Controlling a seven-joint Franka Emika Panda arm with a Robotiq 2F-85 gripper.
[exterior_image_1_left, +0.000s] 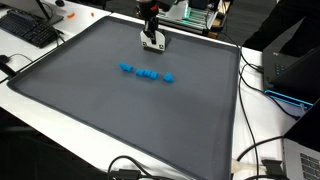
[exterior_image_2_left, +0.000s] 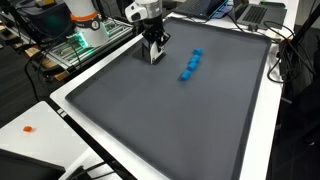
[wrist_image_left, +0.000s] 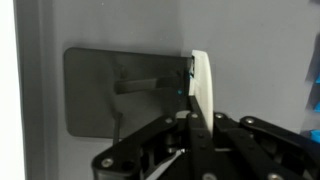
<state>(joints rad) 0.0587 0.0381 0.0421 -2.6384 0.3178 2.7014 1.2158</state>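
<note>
The gripper needs to open: the white piece's lower edge (exterior_image_1_left: 153, 50) meets the dark grey mat below the fingers, so the piece would rest there if released.
My gripper (exterior_image_1_left: 152, 40) (exterior_image_2_left: 155, 52) is near the far edge of a dark grey mat (exterior_image_1_left: 120, 120) (exterior_image_2_left: 170, 120). It is shut on a thin white flat piece (wrist_image_left: 202, 80), held upright between the fingers (wrist_image_left: 200, 118) with its lower edge at or just above the mat. The piece also shows in both exterior views (exterior_image_1_left: 153, 45) (exterior_image_2_left: 156, 57). A row of small blue blocks (exterior_image_1_left: 147, 74) (exterior_image_2_left: 191, 65) lies on the mat, a short way from the gripper and apart from it.
The mat lies on a white table (exterior_image_1_left: 262, 110). A keyboard (exterior_image_1_left: 28, 30) is at one corner. Cables (exterior_image_1_left: 262, 160) and a laptop (exterior_image_1_left: 285, 65) lie along one side. An electronics rack (exterior_image_2_left: 85, 35) stands behind the arm.
</note>
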